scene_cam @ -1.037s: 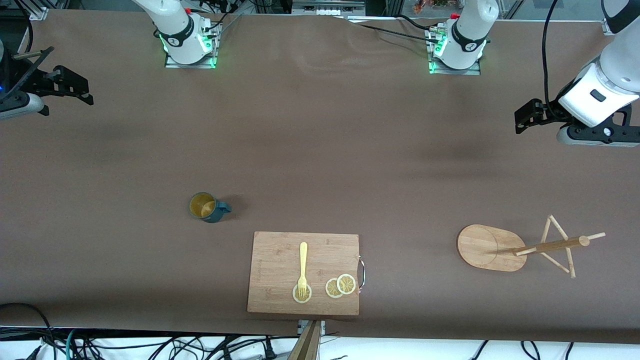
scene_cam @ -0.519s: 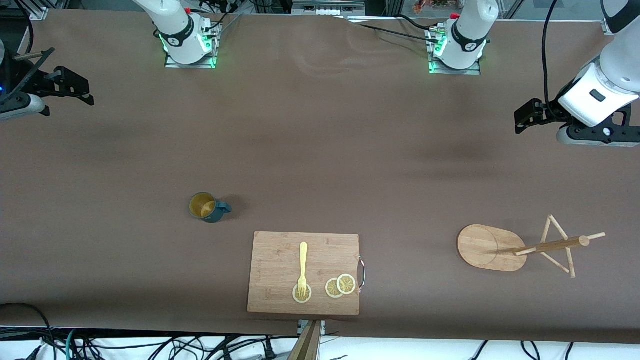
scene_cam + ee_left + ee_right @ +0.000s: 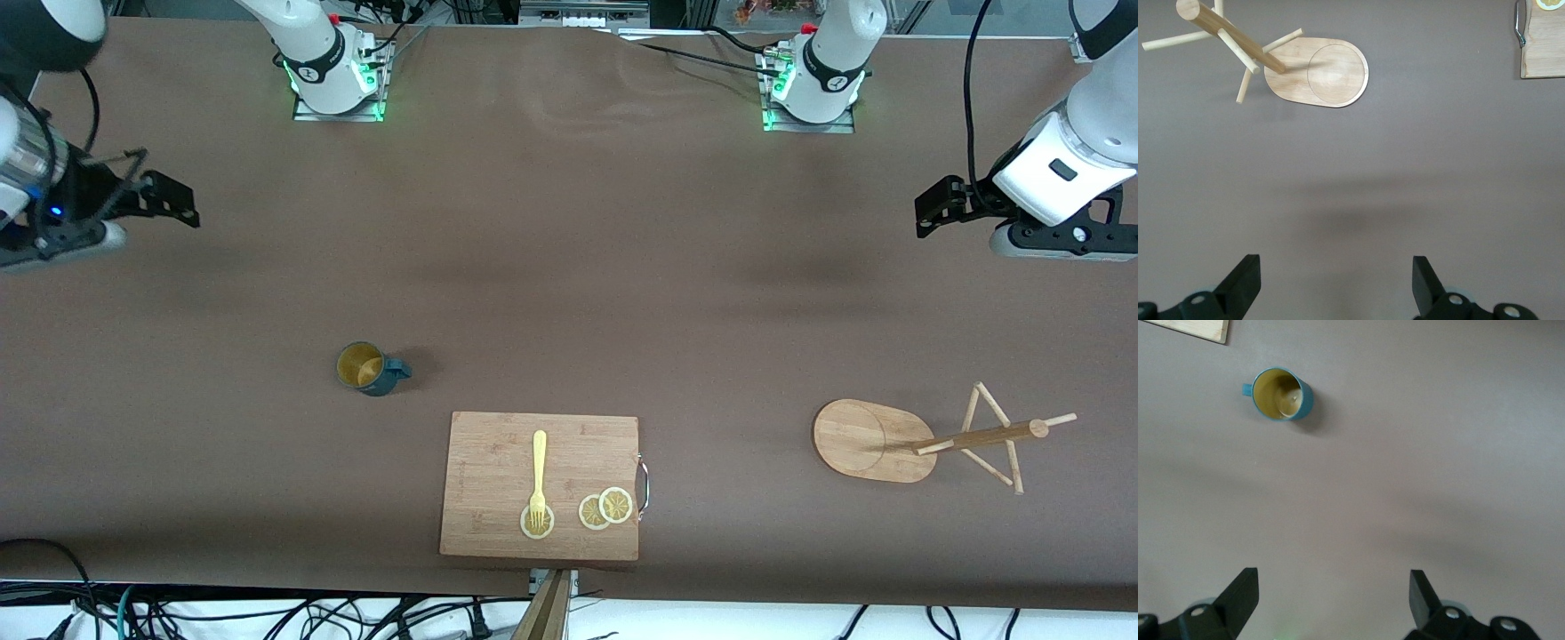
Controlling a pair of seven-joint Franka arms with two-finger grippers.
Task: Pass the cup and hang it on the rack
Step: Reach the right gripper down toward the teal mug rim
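Observation:
The right gripper takes hold of the cup by its rim [image 3: 347, 354] next, to leave the teal-blue cup's handle [image 3: 399, 369] free to hang on the rack.
The teal-blue cup [image 3: 366, 368] stands upright on the brown table, handle toward the left arm's end; it also shows in the right wrist view [image 3: 1281, 393]. The bamboo rack [image 3: 933, 437] stands near the left arm's end, with oval base, post and thin pegs; it also shows in the left wrist view [image 3: 1281, 61]. My right gripper [image 3: 169, 201] is open and empty, up over the table at the right arm's end, well apart from the cup. My left gripper [image 3: 933, 212] is open and empty over the table at the left arm's end, waiting.
A rectangular wooden cutting board [image 3: 498, 462] lies near the table's front edge, carrying a yellow fork [image 3: 538, 476] and lemon slices [image 3: 605, 508]. The arm bases [image 3: 336, 71] stand along the edge farthest from the front camera.
My right gripper has moved inward over the table toward the cup's side and a little lower in the front view. The left arm, cup and rack have not moved.

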